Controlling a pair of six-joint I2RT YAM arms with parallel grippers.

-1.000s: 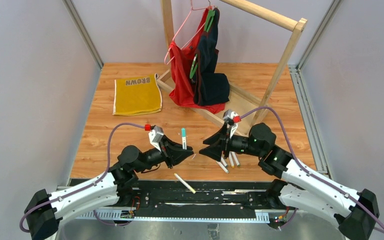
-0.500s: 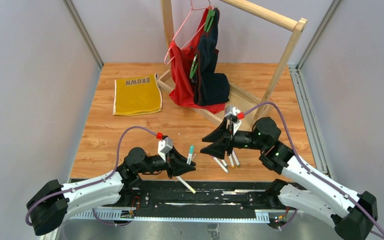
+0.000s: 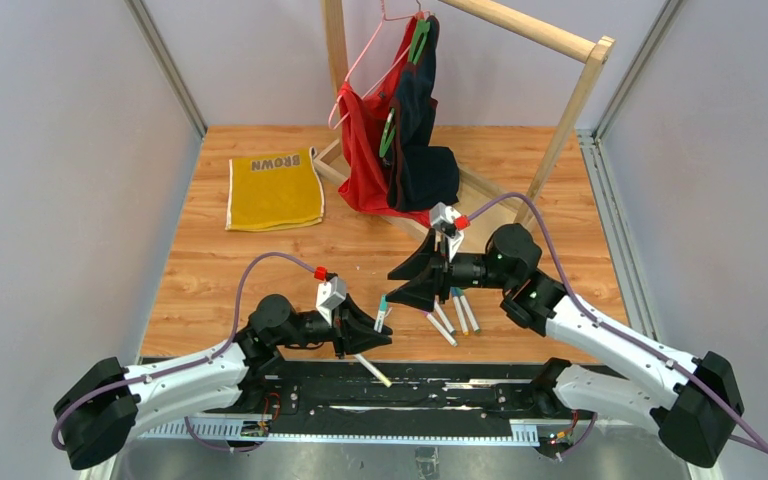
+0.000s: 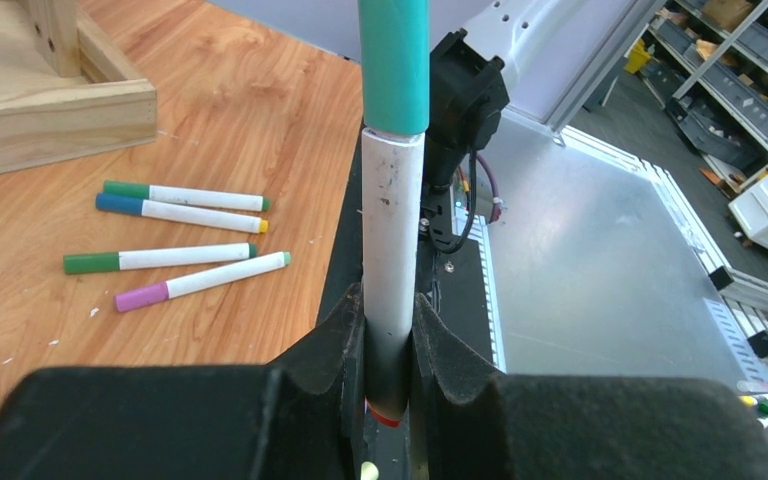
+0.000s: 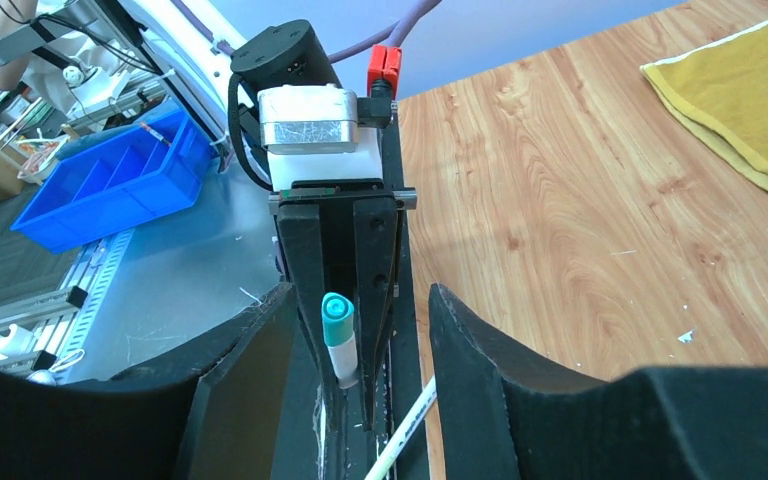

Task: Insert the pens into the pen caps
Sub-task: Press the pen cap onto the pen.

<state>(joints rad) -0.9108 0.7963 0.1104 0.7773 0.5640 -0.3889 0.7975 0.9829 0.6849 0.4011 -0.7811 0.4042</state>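
Observation:
I should grab the teal cap [image 3: 383, 303] [image 5: 338, 319] next with my right gripper, opposite the left gripper's hold. Then I can push the pen all the way in and take it over.
My left gripper [image 3: 373, 326] is shut on the lower end of a white pen [image 4: 392, 230] that wears a teal cap [image 4: 393, 60], and holds it pointing up and away. In the right wrist view that pen [image 5: 338, 340] sits between the left gripper's fingers. My right gripper [image 3: 406, 289] is open and empty, its fingers [image 5: 480, 370] spread either side of the capped end without touching it. Several white pens [image 3: 450, 316] with green, blue and purple caps lie side by side on the wood [image 4: 180, 213]. Another white pen [image 3: 370, 367] lies on the black base rail.
A wooden clothes rack [image 3: 560, 110] with red and dark garments [image 3: 400, 150] stands at the back. A yellow cloth [image 3: 274, 188] lies at the back left. The black base rail [image 3: 290, 385] runs along the near edge.
My left gripper carried the teal-capped pen toward the near edge, then held still. My right gripper moved left, up to the pen's capped end.

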